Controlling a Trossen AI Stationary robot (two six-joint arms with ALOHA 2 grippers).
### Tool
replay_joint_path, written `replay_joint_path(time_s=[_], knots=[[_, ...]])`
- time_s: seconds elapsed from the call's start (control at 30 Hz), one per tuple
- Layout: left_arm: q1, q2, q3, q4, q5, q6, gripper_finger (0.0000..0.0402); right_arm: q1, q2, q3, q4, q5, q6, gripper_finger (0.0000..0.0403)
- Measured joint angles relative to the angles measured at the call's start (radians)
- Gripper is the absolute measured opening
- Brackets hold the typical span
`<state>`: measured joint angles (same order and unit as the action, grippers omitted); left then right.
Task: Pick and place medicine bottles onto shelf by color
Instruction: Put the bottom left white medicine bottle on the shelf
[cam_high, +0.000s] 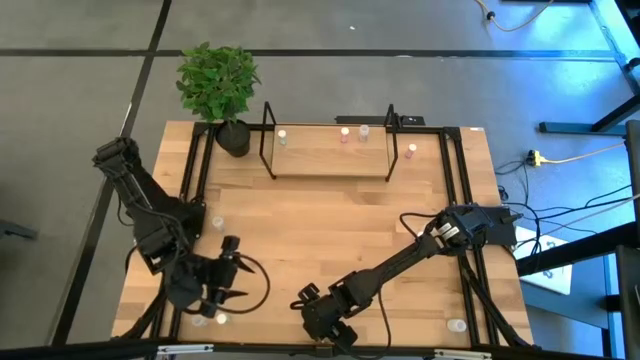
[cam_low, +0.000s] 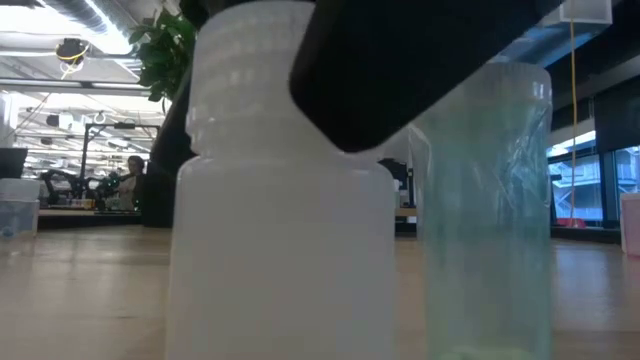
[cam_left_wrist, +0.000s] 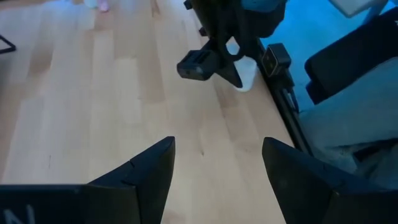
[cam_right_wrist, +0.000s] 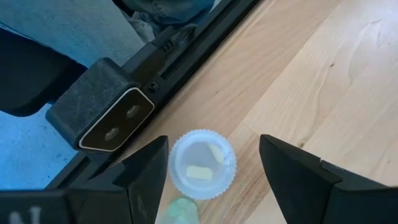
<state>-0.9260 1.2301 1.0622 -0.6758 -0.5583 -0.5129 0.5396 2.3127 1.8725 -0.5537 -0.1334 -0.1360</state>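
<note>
I should grab the white-capped medicine bottle by its ribbed cap next with my right gripper. Then it can be sorted onto the shelf by color.
My right gripper hangs open at the table's near edge, pointing steeply down, with one finger on either side of a white-capped medicine bottle. That bottle stands upright on the table; it fills the low view. A greenish clear bottle stands close beside it. My left gripper is open over bare wood at the near left. The shelf stands at the far middle with pale and pink bottles on its board. My right gripper stands around the white bottle's ribbed cap from above. One finger lies right at the cap's edge, and I cannot tell whether it touches.
A potted plant stands left of the shelf. Loose bottles stand at the left, near left and near right, and one right of the shelf. A small camera block sits on the near edge rail.
</note>
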Motion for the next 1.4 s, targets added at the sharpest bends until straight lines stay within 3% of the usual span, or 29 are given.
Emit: replay_joint_path(time_s=[0.5, 0.97, 1.4], knots=[[-0.011, 0.0, 0.0, 0.0, -0.009, 0.0, 0.0236, 0.0, 0.0, 0.0, -0.002, 0.0, -0.003, 0.0147], [-0.011, 0.0, 0.0, 0.0, -0.01, 0.0, 0.0236, -0.015, -0.001, 0.015, -0.029, 0.0, 0.029, 0.0147], [-0.01, 0.0, 0.0, 0.0, -0.01, -0.001, 0.0236, -0.09, -0.006, 0.24, -0.303, 0.008, -0.001, 0.0147]])
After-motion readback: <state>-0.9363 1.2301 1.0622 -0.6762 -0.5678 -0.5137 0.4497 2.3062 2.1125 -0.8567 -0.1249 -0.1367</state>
